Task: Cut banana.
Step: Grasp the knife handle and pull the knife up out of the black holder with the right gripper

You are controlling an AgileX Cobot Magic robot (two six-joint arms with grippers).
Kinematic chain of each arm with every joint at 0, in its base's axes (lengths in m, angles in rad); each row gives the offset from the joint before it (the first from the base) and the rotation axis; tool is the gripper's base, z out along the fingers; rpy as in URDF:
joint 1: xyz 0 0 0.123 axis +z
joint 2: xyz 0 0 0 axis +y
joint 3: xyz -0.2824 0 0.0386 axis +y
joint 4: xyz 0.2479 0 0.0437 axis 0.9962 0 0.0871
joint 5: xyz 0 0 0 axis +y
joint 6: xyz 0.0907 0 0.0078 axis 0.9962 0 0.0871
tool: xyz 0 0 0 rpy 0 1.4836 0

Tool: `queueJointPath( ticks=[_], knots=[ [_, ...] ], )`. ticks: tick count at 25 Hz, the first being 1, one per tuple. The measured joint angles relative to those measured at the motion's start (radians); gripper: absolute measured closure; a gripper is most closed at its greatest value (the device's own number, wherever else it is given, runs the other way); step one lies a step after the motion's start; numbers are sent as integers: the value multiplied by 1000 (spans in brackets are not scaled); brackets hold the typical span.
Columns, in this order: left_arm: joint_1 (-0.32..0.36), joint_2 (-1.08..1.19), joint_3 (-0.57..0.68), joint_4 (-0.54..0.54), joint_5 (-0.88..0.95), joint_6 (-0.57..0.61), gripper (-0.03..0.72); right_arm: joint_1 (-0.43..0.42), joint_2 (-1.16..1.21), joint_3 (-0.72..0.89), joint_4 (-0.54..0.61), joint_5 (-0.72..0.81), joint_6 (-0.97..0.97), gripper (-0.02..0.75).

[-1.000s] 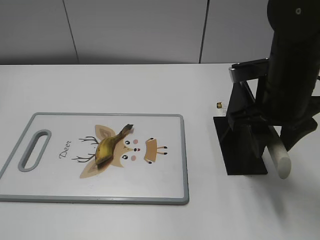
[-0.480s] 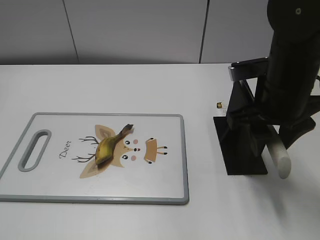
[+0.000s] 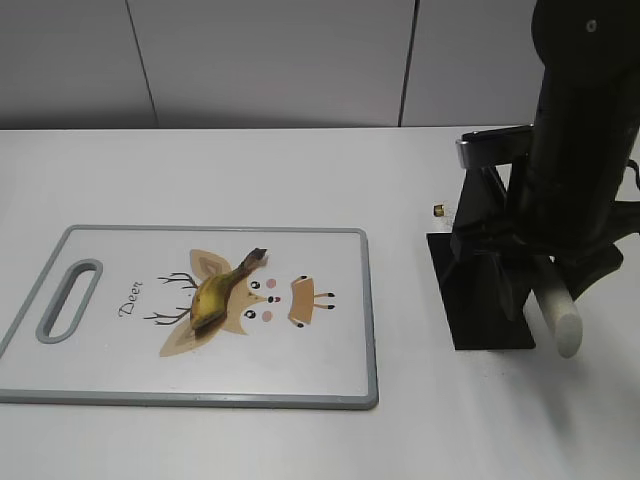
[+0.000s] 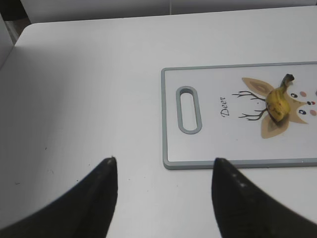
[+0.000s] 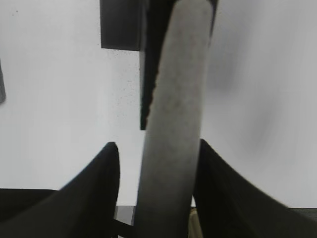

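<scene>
My right gripper should next take the knife by its white handle (image 3: 557,308). The black stand covers the knife's blade, so only the handle sticks out.
The banana (image 3: 215,298), a short yellow piece with brown blotches and a dark stem, lies on the deer print of the white cutting board (image 3: 120,370). It also shows in the left wrist view (image 4: 277,99) on the board (image 4: 208,139). A knife with a whitish round handle (image 3: 555,310) sits in a black stand (image 3: 485,290). My right gripper (image 5: 157,144) is open, its jaws on either side of the handle (image 5: 173,99), with a gap on the left side. My left gripper (image 4: 165,161) is open and empty above the table, left of the board.
A small brass-coloured object (image 3: 438,210) lies on the white table behind the stand. The board has a grey rim and a handle slot (image 3: 70,298) at its left end. A grey wall runs behind the table.
The right arm has shifted very slightly at the knife stand. The banana, board and knife handle have not moved.
</scene>
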Motion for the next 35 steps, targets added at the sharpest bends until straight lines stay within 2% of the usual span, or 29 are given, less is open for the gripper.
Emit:
queueJointPath(
  ticks=[4, 11, 15, 35],
  knots=[
    [0, 0, 0, 0, 0, 0, 100, 0, 0, 0, 8, 1, 0, 433],
    [0, 0, 0, 0, 0, 0, 100, 0, 7, 0, 8, 9, 0, 468],
    [0, 0, 0, 0, 0, 0, 100, 0, 10, 0, 9, 24, 14, 575],
    [0, 0, 0, 0, 0, 0, 112, -2, -78, 0, 17, 38, 27, 576]
  ],
)
